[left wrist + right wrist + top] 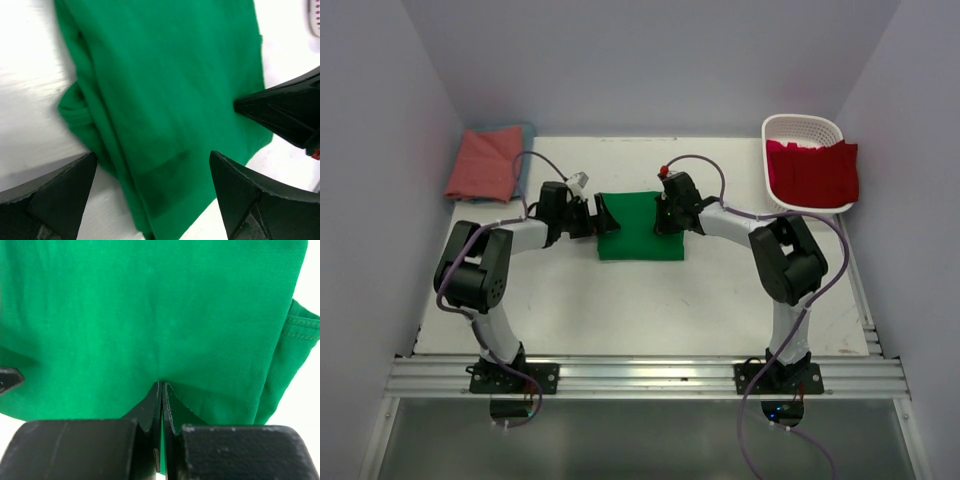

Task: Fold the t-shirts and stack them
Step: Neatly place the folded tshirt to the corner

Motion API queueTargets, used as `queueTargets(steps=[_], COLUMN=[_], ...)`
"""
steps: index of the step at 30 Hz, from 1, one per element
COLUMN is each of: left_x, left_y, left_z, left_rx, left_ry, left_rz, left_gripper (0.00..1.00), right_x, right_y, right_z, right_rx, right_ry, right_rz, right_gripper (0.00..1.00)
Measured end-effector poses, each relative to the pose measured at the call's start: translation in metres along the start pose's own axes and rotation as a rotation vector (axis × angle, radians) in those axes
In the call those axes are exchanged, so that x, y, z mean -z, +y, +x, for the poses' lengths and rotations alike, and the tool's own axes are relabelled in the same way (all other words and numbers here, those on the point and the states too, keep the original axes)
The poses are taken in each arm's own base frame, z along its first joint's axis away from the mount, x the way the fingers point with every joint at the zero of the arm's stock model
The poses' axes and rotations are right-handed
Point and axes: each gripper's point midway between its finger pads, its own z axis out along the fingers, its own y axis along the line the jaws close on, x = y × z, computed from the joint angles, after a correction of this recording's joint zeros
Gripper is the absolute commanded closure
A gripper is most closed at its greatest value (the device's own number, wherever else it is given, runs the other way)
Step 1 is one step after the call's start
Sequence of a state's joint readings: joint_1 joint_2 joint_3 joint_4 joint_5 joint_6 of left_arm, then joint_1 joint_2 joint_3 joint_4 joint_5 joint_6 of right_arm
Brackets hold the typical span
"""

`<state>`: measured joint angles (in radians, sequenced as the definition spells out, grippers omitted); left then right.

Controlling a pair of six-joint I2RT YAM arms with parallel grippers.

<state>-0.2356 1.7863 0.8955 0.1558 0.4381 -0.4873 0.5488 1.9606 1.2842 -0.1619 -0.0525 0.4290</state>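
Next, my left gripper grabs the green t-shirt (pixel 640 232) by the folded edge facing the salmon-pink t-shirt. Then I stack it there folded.
A bright green t-shirt (pixel 640 232) lies folded in a rectangle at the table's middle. It fills the left wrist view (pixel 165 90) and the right wrist view (pixel 150 310). My left gripper (pixel 601 218) is open at the shirt's left edge, with its jaws straddling the folded edge (pixel 152 155). My right gripper (pixel 663 214) is at the shirt's right edge, shut (pixel 162 385) and empty, its tips resting on the green cloth. A salmon-pink t-shirt (pixel 485 165) lies folded at the far left on a teal-blue one (pixel 528 130). A bright red t-shirt (pixel 812 172) hangs over the basket.
A white lattice basket (pixel 800 125) stands at the far right corner of the table. White walls close in on three sides. A metal rail (pixel 640 375) runs along the near edge by the arm bases.
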Motion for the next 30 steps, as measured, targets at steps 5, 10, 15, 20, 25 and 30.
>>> queueTargets(steps=[5, 10, 15, 20, 25, 30], left_x=[-0.013, -0.032, -0.043, -0.044, -0.052, -0.044], left_y=[-0.019, -0.049, -0.082, -0.086, -0.074, -0.073], left_z=[0.002, 0.012, 0.029, 0.03, 0.049, 0.054], left_rx=[0.025, 0.02, -0.002, 0.028, 0.115, 0.148], left_ry=[0.035, 0.073, 0.1, 0.096, 0.146, 0.123], left_rz=[0.129, 0.255, 0.35, 0.358, 0.353, 0.358], left_gripper=[0.0, 0.0, 0.0, 0.45, 1.0, 1.0], right_x=[-0.001, -0.008, -0.009, -0.009, -0.009, -0.003], right_y=[0.0, -0.002, -0.002, -0.003, -0.003, -0.004], right_z=[0.0, 0.006, 0.006, 0.006, 0.006, 0.011], right_rx=[0.001, -0.001, -0.001, -0.003, -0.003, 0.001], right_ry=[-0.003, 0.006, 0.005, 0.004, -0.004, -0.001], right_rz=[-0.001, -0.001, -0.007, -0.011, -0.018, -0.022], right_gripper=[1.0, 1.0, 1.0, 1.0, 1.0, 1.0])
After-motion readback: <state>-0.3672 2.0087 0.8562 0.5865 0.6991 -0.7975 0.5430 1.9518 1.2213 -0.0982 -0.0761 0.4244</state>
